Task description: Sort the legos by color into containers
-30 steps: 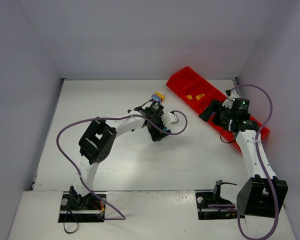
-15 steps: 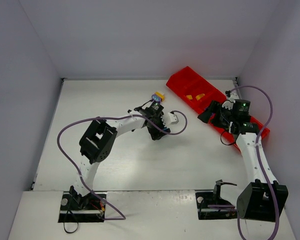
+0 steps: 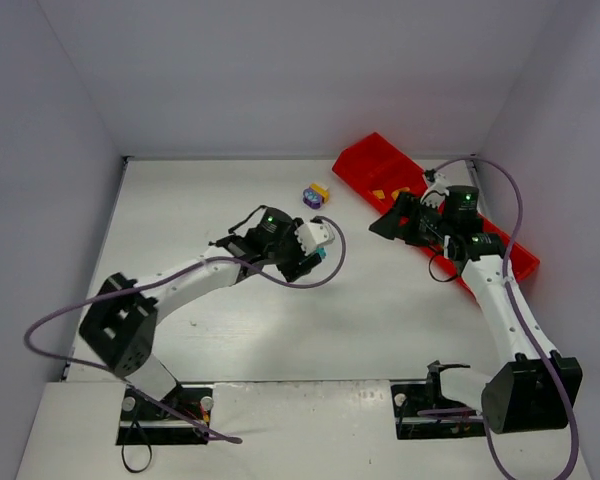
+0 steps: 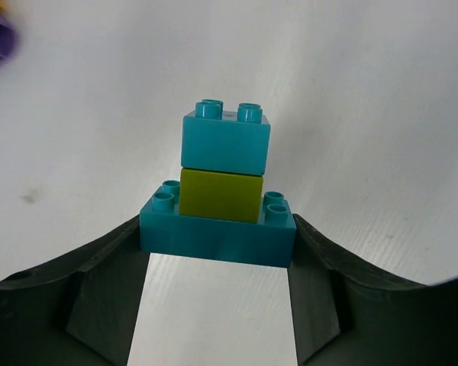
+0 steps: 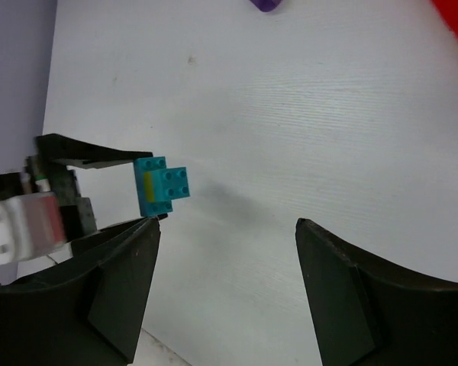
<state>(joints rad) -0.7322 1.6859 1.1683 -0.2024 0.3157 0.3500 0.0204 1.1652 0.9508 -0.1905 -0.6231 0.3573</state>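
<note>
The small cyan brick needs to come off the lime green brick for sorting, so my right gripper needs to grab only the cyan brick by its opposite sides next and pull it off.
My left gripper (image 3: 317, 256) is shut on a stack of legos (image 4: 221, 191): a wide cyan brick, a lime green brick on it, and a small cyan brick beyond that. The pads grip the wide cyan brick's two ends (image 4: 217, 242). The stack also shows in the right wrist view (image 5: 162, 185), held above the table. My right gripper (image 3: 380, 225) is open and empty (image 5: 225, 225), at the left edge of the red tray (image 3: 372, 160), facing the stack. A purple and orange-yellow lego pair (image 3: 315, 192) lies on the table behind the left gripper.
Two orange-yellow bricks (image 3: 390, 192) lie in a far compartment of the tray. The right arm covers the tray's middle compartments. The purple brick shows at the top edge of the right wrist view (image 5: 269, 4). Grey walls close in the table on three sides.
My left gripper has closed on the cyan and green stack and lifted it off the table. My right gripper has shifted slightly left, towards the table's middle.
</note>
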